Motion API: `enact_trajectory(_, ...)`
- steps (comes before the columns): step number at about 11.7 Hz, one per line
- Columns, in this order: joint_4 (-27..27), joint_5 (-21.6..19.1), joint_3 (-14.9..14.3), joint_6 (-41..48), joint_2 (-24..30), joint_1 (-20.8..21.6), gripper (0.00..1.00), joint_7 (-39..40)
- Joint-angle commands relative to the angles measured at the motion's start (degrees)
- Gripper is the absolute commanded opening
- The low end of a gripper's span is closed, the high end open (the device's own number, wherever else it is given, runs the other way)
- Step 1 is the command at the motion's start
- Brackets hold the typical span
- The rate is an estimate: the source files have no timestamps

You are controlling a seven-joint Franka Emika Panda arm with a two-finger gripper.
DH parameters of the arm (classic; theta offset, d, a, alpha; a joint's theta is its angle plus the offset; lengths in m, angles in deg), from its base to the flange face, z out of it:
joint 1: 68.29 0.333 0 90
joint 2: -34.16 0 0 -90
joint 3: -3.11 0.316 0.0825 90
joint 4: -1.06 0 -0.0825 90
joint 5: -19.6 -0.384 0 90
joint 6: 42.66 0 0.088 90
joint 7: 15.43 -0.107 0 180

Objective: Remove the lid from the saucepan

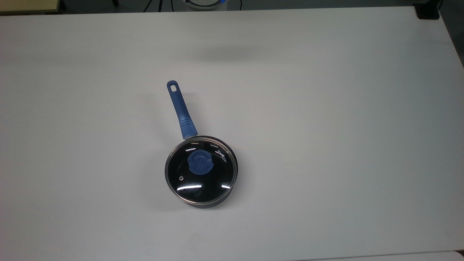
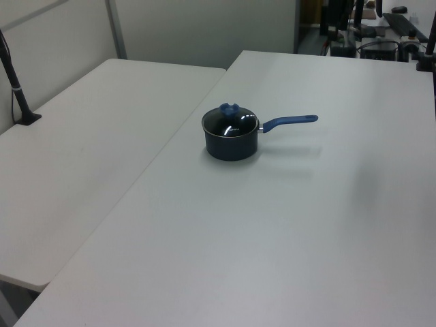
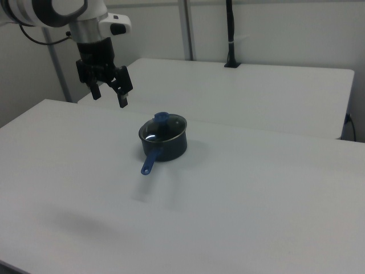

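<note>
Next, my gripper takes hold of the lid by its narrow blue knob [image 2: 229,109], as the glass lid spreads wide and flat across the pan.
A small black saucepan [image 1: 214,202] [image 2: 231,146] [image 3: 171,149] stands on the white table with its long blue handle [image 1: 180,109] [image 2: 289,122] [image 3: 150,162] sticking out in the air. The clear glass lid [image 1: 188,179] [image 2: 231,124] [image 3: 173,127] rests on top of it, a blue knob [image 1: 200,162] [image 3: 161,117] at its centre. In the right view my gripper [image 3: 109,97] hangs open in the air, high above the table and to the right view's left of the pot, holding nothing.
A second white table [image 2: 82,157] [image 3: 256,91] butts against the one with the pot. A black pole [image 2: 17,88] [image 3: 230,34] is clamped to its far edge. Dark equipment [image 2: 371,27] sits beyond the table in the left view.
</note>
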Motion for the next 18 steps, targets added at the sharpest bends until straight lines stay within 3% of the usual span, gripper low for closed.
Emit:
enact_trajectory(1, -0.46, 0.04, -0.43, -1.10, 0.12, 0.33, 1.00, 1.24)
enact_trajectory(5, -0.46, 1.35, -0.34, -2.85, -1.90, 0.15, 1.00, 3.43)
enact_trajectory(8, -0.46, 10.56, 0.45, -9.23, -5.14, 0.41, 1.00, 8.18)
enact_trajectory(9, -0.54, 10.41, 0.45, -15.54, -6.37, 0.59, 1.00, 7.05)
enact_trajectory(10, -0.46, 11.20, 0.54, -19.43, -9.00, 1.03, 1.00, 3.38)
enact_trajectory(12, -0.28, 20.47, 1.24, -26.80, -13.49, 3.13, 0.98, -7.05)
enact_trajectory(15, 0.15, 22.10, 2.56, -37.12, -17.62, 3.75, 1.00, -36.64)
enact_trajectory(18, 2.00, 21.93, 2.56, -40.55, -22.72, 6.38, 1.00, -55.64)
